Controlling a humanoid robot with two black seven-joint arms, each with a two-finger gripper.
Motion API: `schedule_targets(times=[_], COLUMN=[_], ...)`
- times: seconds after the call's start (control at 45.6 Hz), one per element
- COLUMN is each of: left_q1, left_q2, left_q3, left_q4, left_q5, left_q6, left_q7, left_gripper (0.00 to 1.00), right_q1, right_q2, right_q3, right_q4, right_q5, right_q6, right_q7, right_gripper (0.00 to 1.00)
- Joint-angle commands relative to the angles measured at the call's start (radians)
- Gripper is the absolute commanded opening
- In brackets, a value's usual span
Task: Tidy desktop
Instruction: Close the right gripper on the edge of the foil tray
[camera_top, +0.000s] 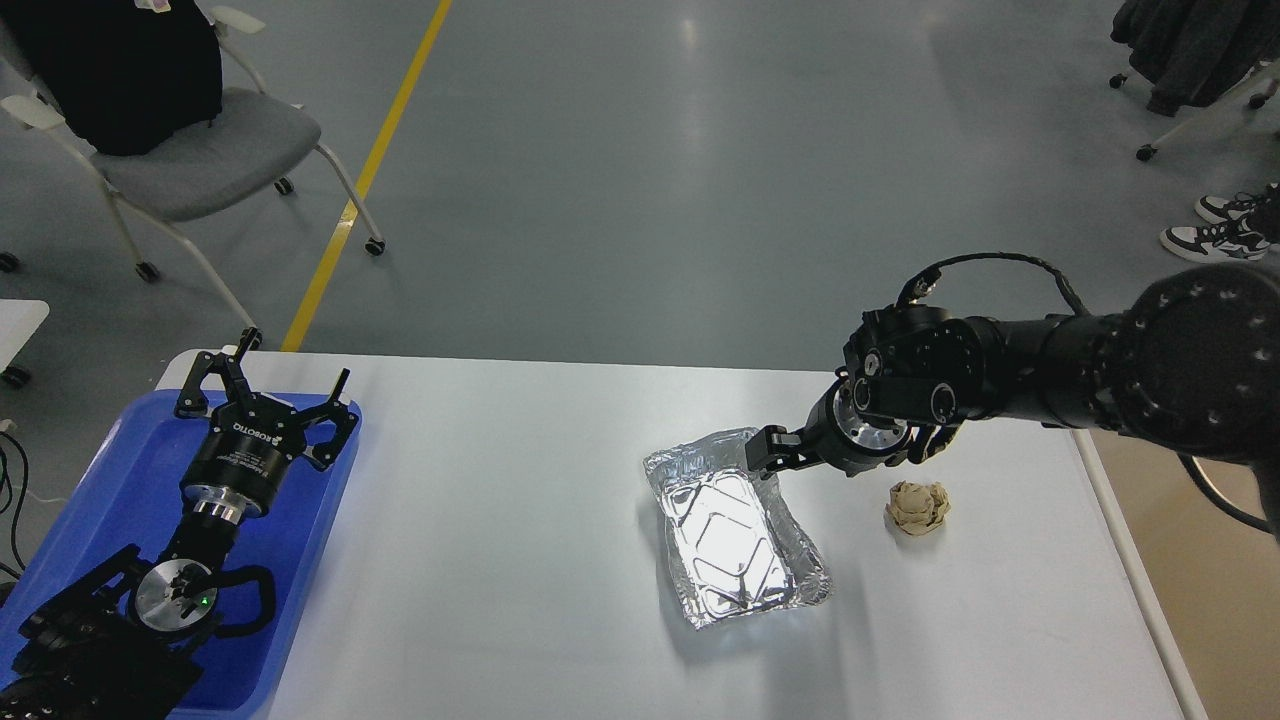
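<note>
The foil tray needs to be tidied into the beige bin. My right gripper will next grab the tray by its crinkled rim (770, 494).
The white desktop (500, 520) holds a shiny foil tray (735, 530) in the middle and a crumpled beige paper ball (917, 506) to its right. My right gripper (850, 455) hangs low over the desktop between the two. It is open and empty, with one finger (770, 452) at the foil tray's far right corner. My left gripper (275, 385) is open and empty and rests over the blue plastic tray (100, 480) at the desktop's left end.
A beige rimmed bin (1200, 620) stands against the desktop's right edge, partly hidden by my right arm. A grey wheeled chair (190, 150) stands on the floor at the far left, beside a yellow floor line (370, 170).
</note>
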Motion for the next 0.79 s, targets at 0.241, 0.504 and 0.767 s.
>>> schedule_targets(times=[0.241,0.504,0.767], left_q1=[0.000,0.000,0.000], left_q2=[0.000,0.000,0.000], left_q3=[0.000,0.000,0.000], left_q4=[0.000,0.000,0.000], left_q5=[0.000,0.000,0.000], left_q6=[0.000,0.000,0.000], left_q7=[-0.001,-0.001,-0.001], left_gripper=[0.99,0.99,0.99], right_q1=[-0.137,-0.228,-0.255], right_q2=[0.000,0.000,0.000], right_q3=[0.080,0.085,0.085], right_q4=[-0.064,-0.121,-0.124], right_q5=[-0.092,-0.138,-0.138], right_q6=[-0.036,-0.073,-0.121], right_q7=[0.000,0.002,0.002], right_gripper=[1.00,1.00,1.00])
